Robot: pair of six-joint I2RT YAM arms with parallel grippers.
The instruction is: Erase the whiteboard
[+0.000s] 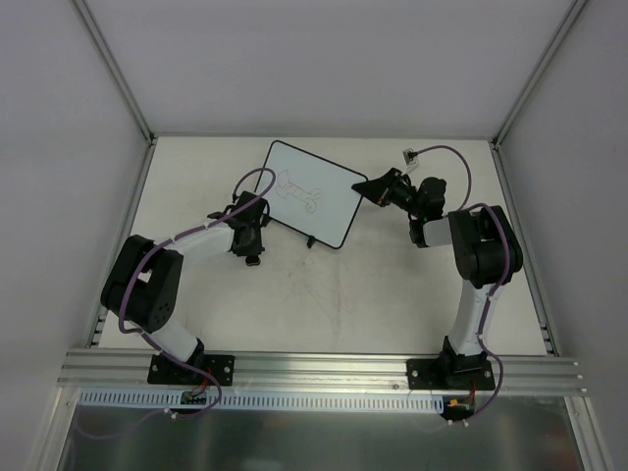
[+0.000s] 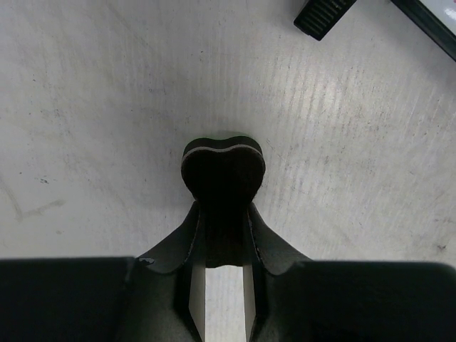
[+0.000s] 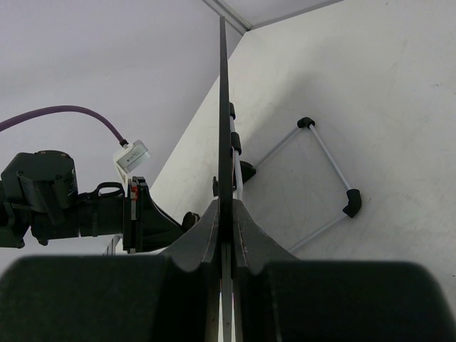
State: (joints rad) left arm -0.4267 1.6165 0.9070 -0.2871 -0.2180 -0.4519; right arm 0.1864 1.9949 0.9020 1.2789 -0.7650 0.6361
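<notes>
My left gripper is closed on both sides of the black heart-shaped eraser's [image 2: 223,167] narrow middle [image 2: 225,213]. The eraser would come up with it if it lifted now.
The whiteboard [image 1: 312,193] lies at the back middle of the table, with a faint bone-shaped drawing on it. My right gripper [image 1: 373,187] is shut on its right edge. In the right wrist view the board [image 3: 224,107] shows edge-on between the fingers of that gripper [image 3: 226,208]. My left gripper [image 1: 253,257] sits just off the board's near-left edge, shut on a black heart-shaped eraser [image 2: 223,167] with a thin white layer, over bare table. One black foot [image 2: 324,16] and the board's frame [image 2: 427,18] show at the top right of the left wrist view.
A thin white wire bracket with black corner pieces [image 3: 349,203] lies on the table under the board. A white cable connector [image 1: 410,154] sits behind the right gripper. Grey walls close in the table at the left, back and right.
</notes>
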